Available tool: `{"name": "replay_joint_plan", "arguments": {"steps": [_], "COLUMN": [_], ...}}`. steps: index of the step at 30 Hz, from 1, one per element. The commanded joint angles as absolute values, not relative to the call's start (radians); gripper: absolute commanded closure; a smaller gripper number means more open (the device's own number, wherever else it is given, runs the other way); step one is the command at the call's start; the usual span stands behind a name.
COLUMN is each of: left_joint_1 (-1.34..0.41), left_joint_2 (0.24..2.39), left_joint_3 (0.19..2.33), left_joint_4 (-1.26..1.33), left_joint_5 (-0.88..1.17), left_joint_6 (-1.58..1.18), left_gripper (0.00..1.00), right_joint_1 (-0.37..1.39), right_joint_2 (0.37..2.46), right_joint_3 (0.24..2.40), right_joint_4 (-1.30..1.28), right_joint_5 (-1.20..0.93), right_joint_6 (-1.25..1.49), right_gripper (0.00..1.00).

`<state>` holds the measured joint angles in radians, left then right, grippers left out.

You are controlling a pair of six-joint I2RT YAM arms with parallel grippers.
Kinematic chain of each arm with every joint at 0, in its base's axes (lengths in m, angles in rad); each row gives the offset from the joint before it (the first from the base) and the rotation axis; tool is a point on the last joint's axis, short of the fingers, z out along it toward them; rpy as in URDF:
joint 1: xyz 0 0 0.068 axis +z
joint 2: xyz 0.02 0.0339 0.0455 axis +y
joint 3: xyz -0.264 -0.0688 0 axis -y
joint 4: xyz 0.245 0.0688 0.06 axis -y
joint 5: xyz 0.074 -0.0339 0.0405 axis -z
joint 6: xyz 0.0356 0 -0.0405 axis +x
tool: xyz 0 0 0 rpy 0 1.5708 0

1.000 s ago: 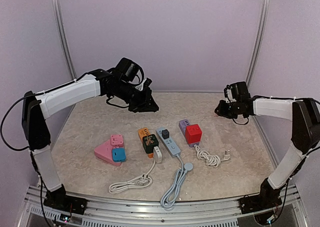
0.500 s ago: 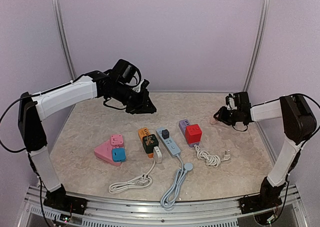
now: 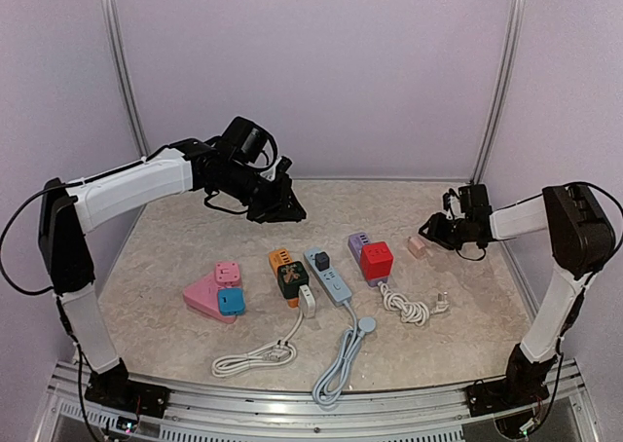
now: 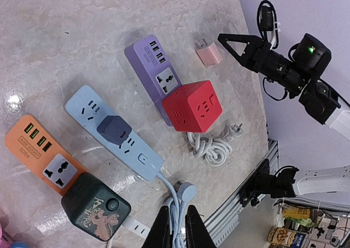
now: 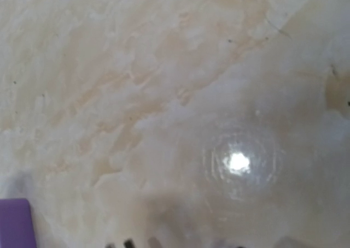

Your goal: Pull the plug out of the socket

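I should pull off the red cube plug [image 3: 376, 260] by grabbing its opposite sides across the purple socket with my right gripper, so the socket stays free.
A small pink plug [image 3: 417, 246] lies loose on the table, just right of the purple socket strip [image 3: 358, 241], prongs free [image 4: 209, 55]. My right gripper [image 3: 429, 232] hovers low beside it, not touching, and stands open; its black fingers [image 4: 240, 45] show in the left wrist view. A red cube plug [image 4: 191, 106] still sits in the purple strip [image 4: 147, 62]. My left gripper [image 3: 290, 208] hangs high over the back of the table, open with nothing in it. The right wrist view is blurred marble tabletop with a purple corner [image 5: 13, 220].
A blue strip [image 3: 331, 278] carries a dark blue plug [image 4: 114, 129]. An orange strip [image 3: 280, 259] carries a dark green plug [image 4: 95, 206]. A pink triangular socket [image 3: 206, 296] lies at the left. Coiled cables [image 3: 407, 309] trail toward the near rail [image 3: 292, 418].
My right gripper came down from mid-air to the table by the purple strip and opened, leaving the pink plug lying there. The left arm barely shifted.
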<state>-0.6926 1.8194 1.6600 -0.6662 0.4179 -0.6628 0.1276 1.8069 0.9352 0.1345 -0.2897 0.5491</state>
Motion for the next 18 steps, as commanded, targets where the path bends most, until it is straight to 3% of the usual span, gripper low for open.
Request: {"name": "replay_joint_plan", "arguments": {"steps": [1,9,18], "left_joint_1": [-0.69,-0.693,-0.694], "left_joint_2": [1.853,1.874,1.885], "left_joint_3": [1.695,1.703,1.693], "left_joint_4": [-0.66,-0.657,-0.652], "left_joint_5": [0.412,0.411,0.41], "left_joint_6": [-0.669,-0.67,-0.67], "left_gripper": [0.9,0.9,0.9], "right_joint_1": [0.117,0.177,0.367], "right_joint_2": [1.764,1.656,1.55], "right_joint_3": [0.92,0.953,0.999], "right_joint_4": [0.091,-0.053,-0.236], "right_joint_5": [-0.266,-0.154,0.028], "right_joint_6": [0.509,0.429,0.39], "right_gripper": [0.55,0.5,0.35]}}
